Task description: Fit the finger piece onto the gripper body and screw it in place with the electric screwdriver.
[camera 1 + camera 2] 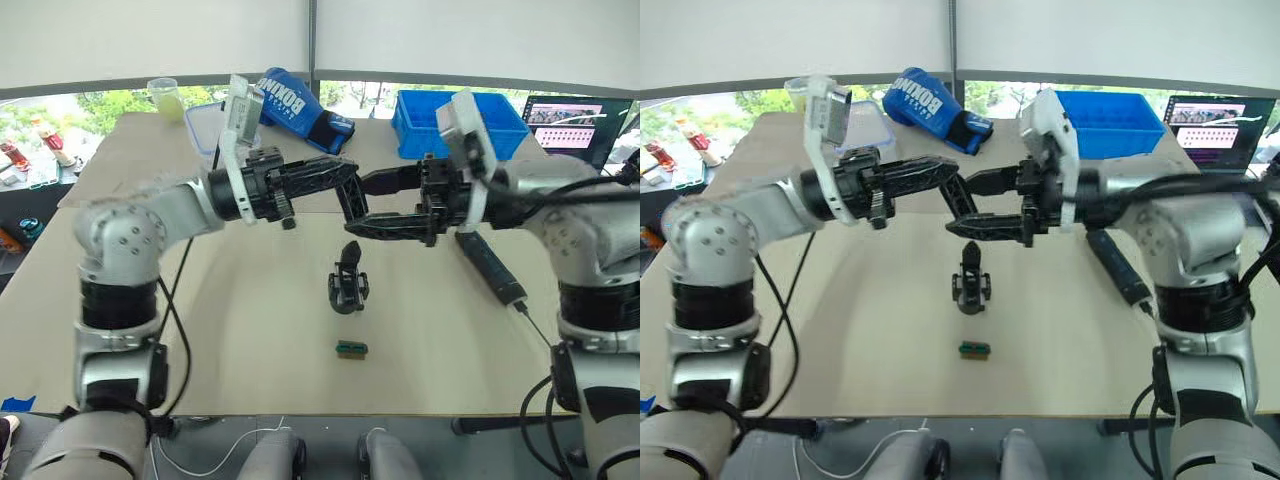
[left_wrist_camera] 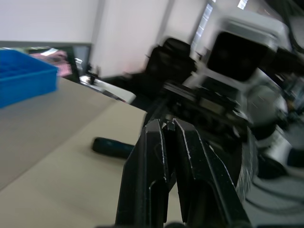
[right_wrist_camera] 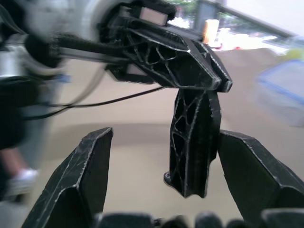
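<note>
My right gripper will grab the finger piece's long lattice sides next, so its mounting end stays free to fit the gripper body.
My left gripper is held over the middle of the table, shut on the finger piece, a black lattice wedge hanging point-down from its fingertips. My right gripper faces it from the other side, open, with one finger on each side of the finger piece, one right up against it and a gap to the other. The gripper body stands upright on the table just below them, with one black finger pointing up. The electric screwdriver lies on the table under my right arm, its silver bit toward the front edge.
A small green-and-brown block lies in front of the gripper body. At the back stand a blue bin, a blue boxing glove, a clear container and a yellow cup. A monitor is at the far right.
</note>
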`<state>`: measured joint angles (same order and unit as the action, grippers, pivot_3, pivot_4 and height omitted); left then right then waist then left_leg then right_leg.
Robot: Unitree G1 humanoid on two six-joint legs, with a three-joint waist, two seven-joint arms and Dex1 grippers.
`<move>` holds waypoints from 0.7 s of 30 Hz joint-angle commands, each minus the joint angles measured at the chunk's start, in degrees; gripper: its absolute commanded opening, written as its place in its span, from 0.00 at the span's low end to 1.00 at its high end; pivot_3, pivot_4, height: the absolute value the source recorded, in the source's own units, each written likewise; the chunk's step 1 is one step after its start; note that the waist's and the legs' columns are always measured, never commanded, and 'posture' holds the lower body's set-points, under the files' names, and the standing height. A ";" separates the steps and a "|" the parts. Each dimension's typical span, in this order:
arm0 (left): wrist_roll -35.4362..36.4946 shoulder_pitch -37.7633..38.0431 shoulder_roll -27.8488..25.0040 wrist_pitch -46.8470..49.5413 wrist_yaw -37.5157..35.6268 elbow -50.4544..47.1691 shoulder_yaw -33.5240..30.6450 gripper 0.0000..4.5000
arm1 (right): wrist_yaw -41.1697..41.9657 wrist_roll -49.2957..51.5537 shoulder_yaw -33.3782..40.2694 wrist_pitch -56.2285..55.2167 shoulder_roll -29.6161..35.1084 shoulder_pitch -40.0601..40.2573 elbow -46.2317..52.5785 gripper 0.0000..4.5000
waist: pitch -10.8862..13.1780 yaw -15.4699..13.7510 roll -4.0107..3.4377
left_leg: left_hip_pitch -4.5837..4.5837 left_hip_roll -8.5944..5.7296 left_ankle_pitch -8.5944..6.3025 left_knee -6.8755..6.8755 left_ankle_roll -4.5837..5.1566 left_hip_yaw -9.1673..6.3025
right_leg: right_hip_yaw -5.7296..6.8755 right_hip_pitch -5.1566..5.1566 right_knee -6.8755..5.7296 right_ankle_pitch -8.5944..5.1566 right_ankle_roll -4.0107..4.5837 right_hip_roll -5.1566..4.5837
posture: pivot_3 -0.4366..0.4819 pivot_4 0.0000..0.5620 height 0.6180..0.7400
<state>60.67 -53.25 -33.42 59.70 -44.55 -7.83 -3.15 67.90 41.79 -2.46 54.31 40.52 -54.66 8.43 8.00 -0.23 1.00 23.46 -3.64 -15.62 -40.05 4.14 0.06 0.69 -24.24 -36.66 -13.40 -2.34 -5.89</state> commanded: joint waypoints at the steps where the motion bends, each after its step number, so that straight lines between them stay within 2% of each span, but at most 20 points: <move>1: -1.41 -2.19 -2.85 0.68 -9.91 1.59 2.96 0.00 | 6.68 4.78 -1.54 6.16 2.08 -3.06 -2.01 0.84 | 0.00 0.10 0.00 | 0.00 0.01 0.00 0.03 0.00 0.01 | -0.01 -0.03 -0.01 -0.01 0.01 -0.01 | 0.48 0.27 1.00; 7: -4.76 -3.04 -3.37 -0.30 -14.13 4.16 4.19 0.00 | 7.76 3.97 -3.62 6.90 1.46 -3.88 -3.86 0.84 | 0.00 0.21 0.00 | 0.05 0.06 0.02 0.04 -0.03 0.00 | -0.05 -0.10 -0.02 -0.01 0.02 -0.10 | 0.48 0.27 1.00; 11: -4.38 -2.32 -2.18 1.07 -12.83 4.43 2.47 0.00 | 5.80 4.42 -2.83 7.12 -0.22 -3.99 -4.17 0.58 | 0.00 0.14 0.00 | 0.08 0.05 0.02 0.04 -0.03 -0.02 | -0.07 -0.11 -0.03 -0.01 0.02 -0.25 | 0.48 0.27 1.00; 21: -3.87 -1.64 -1.20 2.97 -11.00 3.79 0.58 0.00 | 2.94 5.72 -1.36 8.30 -2.69 -4.04 -4.39 0.58 | 0.00 0.15 0.00 | 0.08 0.03 0.02 0.04 -0.04 -0.03 | -0.09 -0.14 -0.06 -0.01 0.02 -0.30 | 0.48 0.27 1.00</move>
<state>56.22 -54.18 -34.72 62.63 -56.15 -2.95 -0.86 70.90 45.55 -6.06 61.97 38.33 -57.08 2.90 8.01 -0.07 1.00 23.55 -3.61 -15.60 -40.01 4.10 0.03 0.61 -24.38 -36.73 -13.41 -2.32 -6.18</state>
